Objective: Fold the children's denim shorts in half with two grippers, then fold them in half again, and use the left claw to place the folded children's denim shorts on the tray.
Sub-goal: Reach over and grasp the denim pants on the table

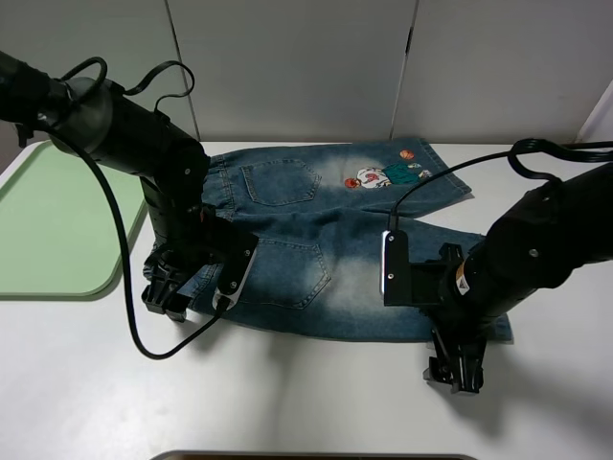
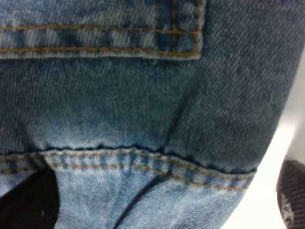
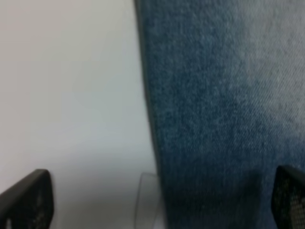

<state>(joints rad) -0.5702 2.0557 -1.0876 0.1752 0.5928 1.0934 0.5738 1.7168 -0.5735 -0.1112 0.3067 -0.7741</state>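
The robot's right gripper needs to grab the plain leg's near side edge, in from the hem, next, so that it can fold the children's denim shorts in half over the cartoon patch [image 1: 383, 175].
The children's denim shorts [image 1: 326, 240] lie spread flat on the white table, waistband to the left, legs to the right, and the cartoon patch [image 1: 383, 175] on the far leg. My left gripper [image 1: 170, 299] is low at the waistband's near corner. In the left wrist view it [image 2: 159, 207] is open, with denim seams [image 2: 143, 162] between the fingers [image 2: 28, 200]. My right gripper [image 1: 458, 372] is at the near leg's hem corner. In the right wrist view it [image 3: 157, 205] is open and straddles the denim edge [image 3: 152, 133]. The pale-green tray [image 1: 48, 220] lies at the far left.
The white table [image 1: 306, 402] runs in front of the shorts. A dark object [image 1: 316, 456] shows at the bottom edge of the high view. White wall panels [image 1: 287, 57] stand behind the table. The left arm's cable [image 1: 129, 287] loops near the tray's corner.
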